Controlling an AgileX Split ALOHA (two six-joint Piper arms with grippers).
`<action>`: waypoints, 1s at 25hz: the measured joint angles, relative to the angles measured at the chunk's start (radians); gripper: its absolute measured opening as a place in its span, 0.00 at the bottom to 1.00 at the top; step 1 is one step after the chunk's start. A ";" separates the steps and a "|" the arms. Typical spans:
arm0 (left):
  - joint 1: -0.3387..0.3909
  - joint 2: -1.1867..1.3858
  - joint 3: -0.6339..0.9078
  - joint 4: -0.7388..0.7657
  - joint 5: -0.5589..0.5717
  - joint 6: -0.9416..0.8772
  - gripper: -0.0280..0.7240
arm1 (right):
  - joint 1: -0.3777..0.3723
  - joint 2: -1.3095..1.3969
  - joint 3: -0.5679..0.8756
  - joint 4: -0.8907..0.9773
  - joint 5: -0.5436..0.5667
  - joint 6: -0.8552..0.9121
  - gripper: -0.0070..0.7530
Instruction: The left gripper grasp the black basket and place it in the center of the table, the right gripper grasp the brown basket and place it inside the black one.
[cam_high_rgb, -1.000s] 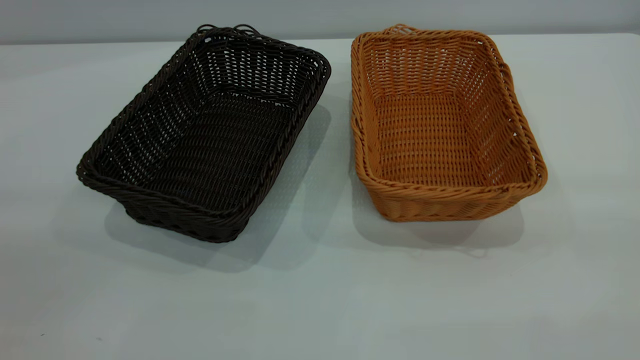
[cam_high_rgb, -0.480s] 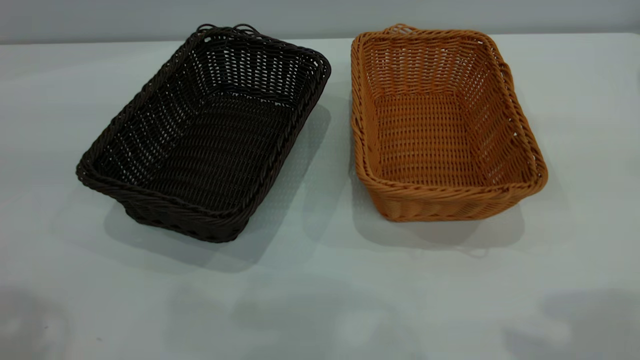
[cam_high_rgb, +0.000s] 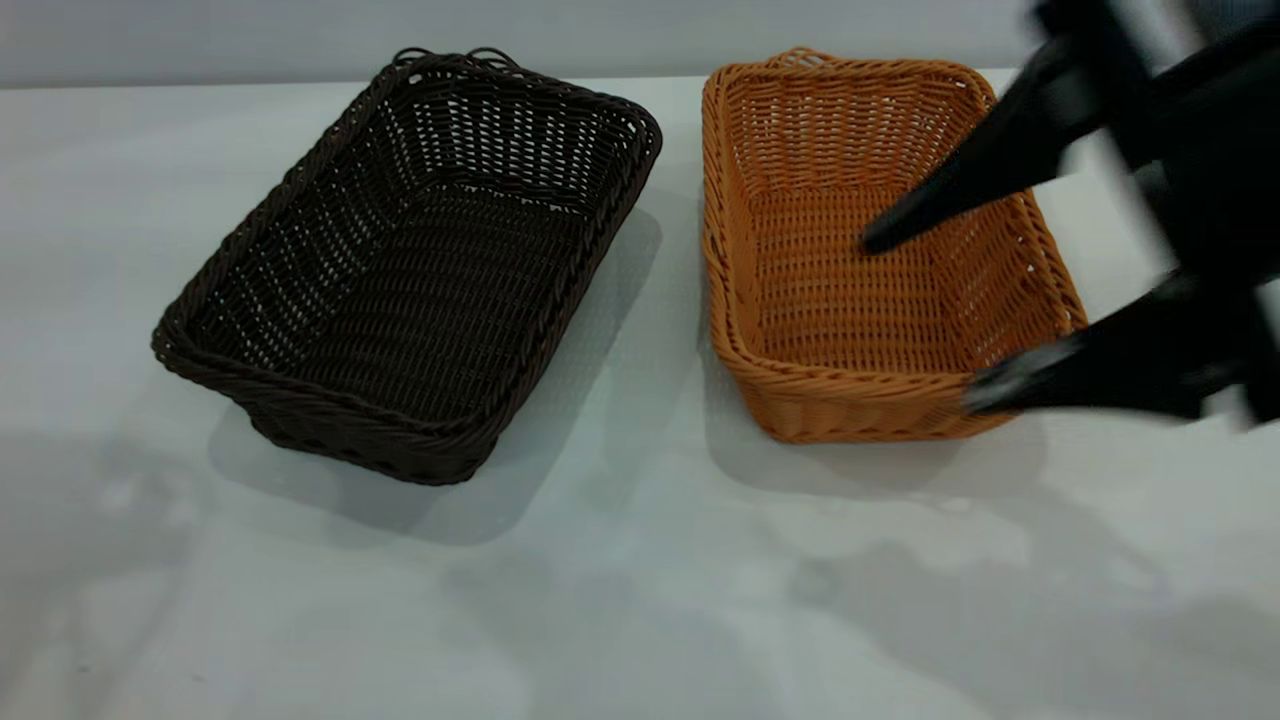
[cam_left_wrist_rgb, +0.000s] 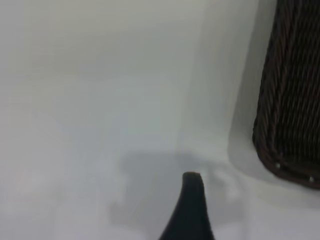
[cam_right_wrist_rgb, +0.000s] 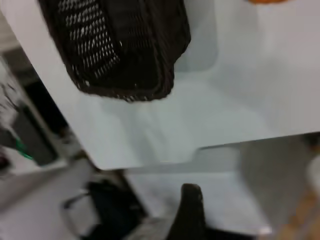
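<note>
The left gripper will next grab the long rim of the black basket that faces away from the brown basket, so the basket can be centered and its inside stays open.
The black basket stands on the table at the left, the brown basket beside it at the right; both are empty. My right gripper comes in from the right, open and empty, above the brown basket's near right corner. One finger is over the basket's inside, the other over its front rim. My left gripper is outside the exterior view; its wrist view shows one finger above bare table, apart from the black basket's side. The right wrist view shows the black basket far off.
Bare tabletop lies in front of both baskets and between them. The table's far edge runs just behind the baskets. The right wrist view shows a table edge with dark room clutter beyond it.
My right gripper has come into the exterior view from the right and now hangs over the brown basket. Arm shadows have spread over the front of the table. The baskets have not moved.
</note>
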 joint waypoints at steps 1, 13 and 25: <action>0.000 0.022 -0.013 0.000 -0.004 -0.017 0.82 | 0.019 0.043 -0.009 0.073 0.000 -0.024 0.75; 0.000 0.153 -0.073 0.000 -0.036 -0.048 0.82 | 0.057 0.411 -0.249 0.173 -0.092 0.219 0.74; -0.002 0.360 -0.221 0.000 -0.017 -0.061 0.82 | 0.057 0.474 -0.311 0.183 -0.370 0.405 0.72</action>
